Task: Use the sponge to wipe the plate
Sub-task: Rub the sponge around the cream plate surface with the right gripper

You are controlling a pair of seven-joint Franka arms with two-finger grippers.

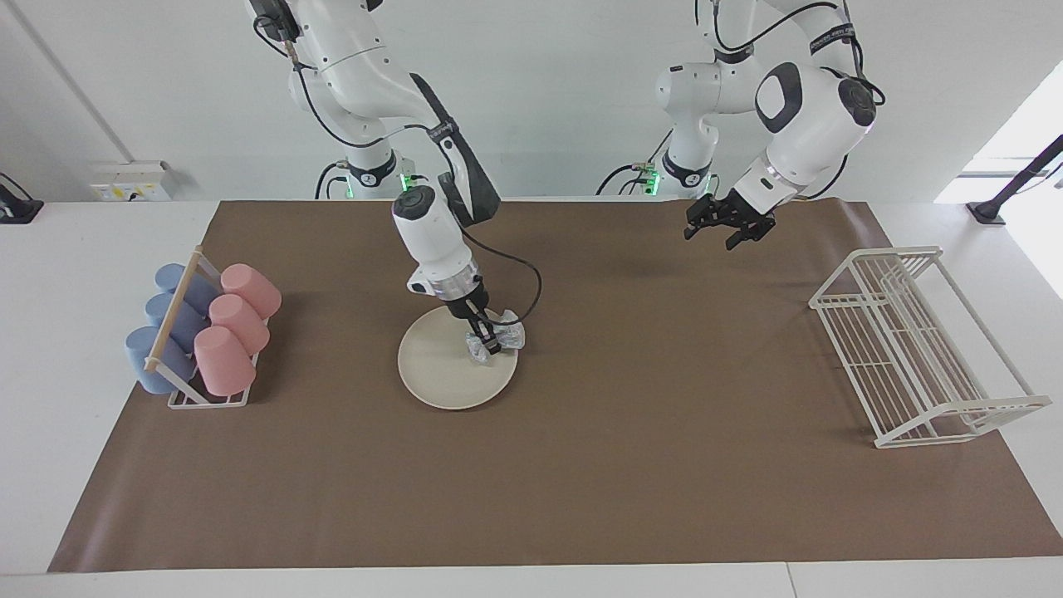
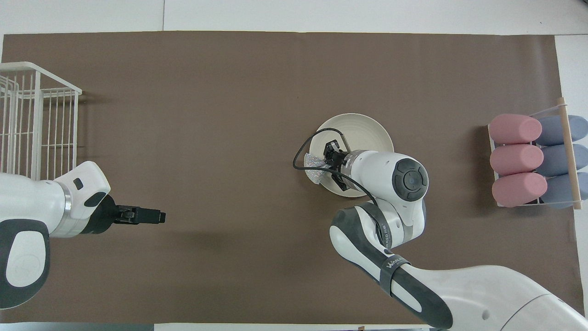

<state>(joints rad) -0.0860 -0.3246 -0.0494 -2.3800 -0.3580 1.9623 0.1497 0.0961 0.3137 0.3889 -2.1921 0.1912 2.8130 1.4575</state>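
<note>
Next, my right gripper should rub the sponge (image 2: 311, 165) around the cream plate, since it already holds the sponge against the plate.
A round cream-white plate (image 1: 440, 371) (image 2: 360, 128) lies on the brown mat toward the right arm's end of the table. My right gripper (image 1: 490, 341) (image 2: 329, 161) points down onto it, shut on the sponge (image 1: 511, 335) (image 2: 313, 168), a small silvery wad. The sponge rests at the plate's rim on the side toward the left arm, partly hanging over the edge onto the mat. Over the mat near its own base, my left gripper (image 1: 709, 236) (image 2: 157, 216) waits in the air, open and holding nothing.
A small rack (image 1: 184, 397) (image 2: 568, 133) with pink and blue cups lying in it stands at the right arm's end. A white wire rack (image 1: 913, 349) (image 2: 32, 119) stands at the left arm's end. The right arm's black cable loops beside the sponge.
</note>
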